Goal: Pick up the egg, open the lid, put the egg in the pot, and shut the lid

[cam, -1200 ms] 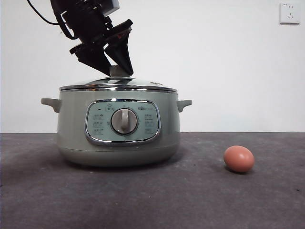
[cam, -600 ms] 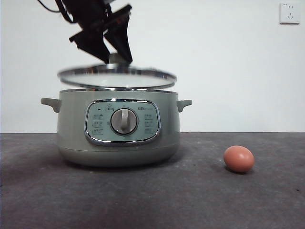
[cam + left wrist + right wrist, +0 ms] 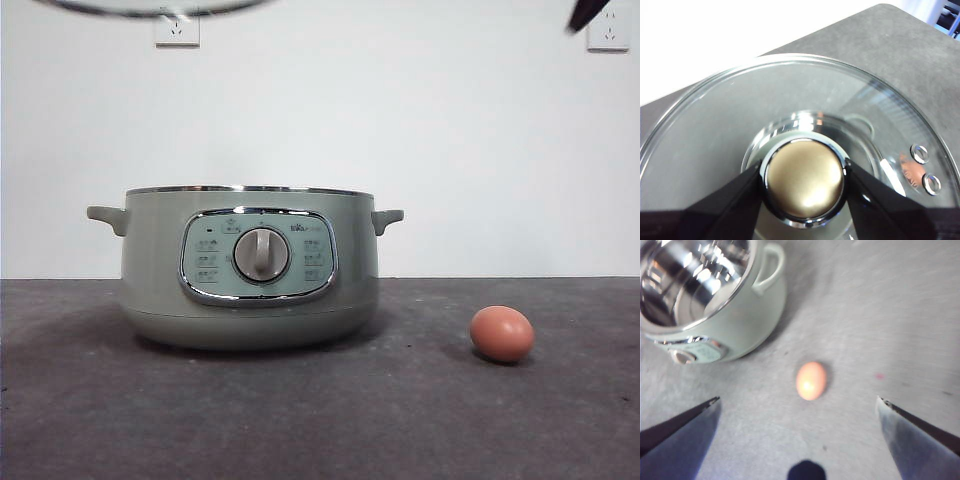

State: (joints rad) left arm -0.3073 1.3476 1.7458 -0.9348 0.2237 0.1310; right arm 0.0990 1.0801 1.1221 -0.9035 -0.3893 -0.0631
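Observation:
The reddish-brown egg needs to go in the pot, so my right gripper should grab it by its rounded shell next.
The sage-green pot stands on the table left of centre with its top uncovered; the right wrist view shows its shiny bare inside. The reddish-brown egg lies on the table to its right, also in the right wrist view. My left gripper is shut on the lid's knob. It holds the glass lid high above the pot, so only the rim shows at the front view's top edge. My right gripper is open, high above the egg; its tip shows top right.
The dark grey table runs to a white wall with two sockets. The pot's side handles stick out left and right.
My left gripper has lifted the lid off the pot and up to the top of the front view. A black tip has come in at the top right corner. The egg has not moved.

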